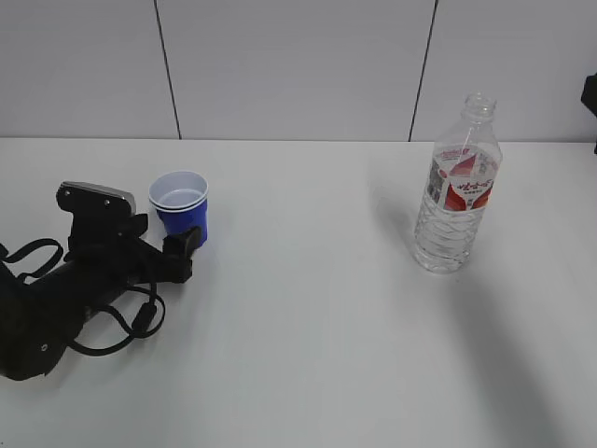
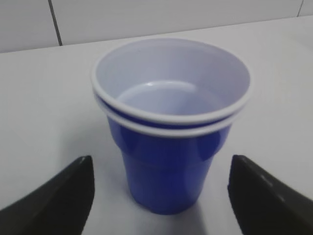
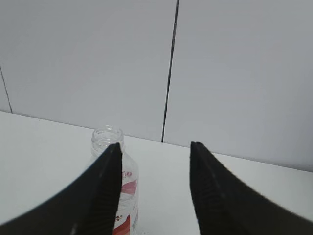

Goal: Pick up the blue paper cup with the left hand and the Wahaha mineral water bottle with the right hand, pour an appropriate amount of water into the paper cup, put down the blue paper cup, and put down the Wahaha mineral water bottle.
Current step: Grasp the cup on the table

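Note:
Next, my left gripper grabs the cup by its blue body (image 1: 185,222), to hold the blue paper cup steady with its opening (image 1: 178,189) open for the pour.
The blue paper cup (image 1: 181,207) stands upright on the white table (image 1: 308,308) at the left, with a doubled white rim. My left gripper (image 1: 187,245) is open and lies low on the table just in front of the cup. In the left wrist view the cup (image 2: 168,161) stands between and just beyond the fingertips (image 2: 78,176), untouched. The Wahaha mineral water bottle (image 1: 456,191) stands upright at the right, capless. My right gripper (image 3: 155,147) is open and empty, above and short of the bottle (image 3: 107,137), whose neck shows behind the left finger. Only a black bit of the right arm (image 1: 590,95) shows in the exterior view.
A white panelled wall (image 1: 298,65) runs along the table's far edge. The left arm and its looping black cable (image 1: 121,322) lie on the table's front left.

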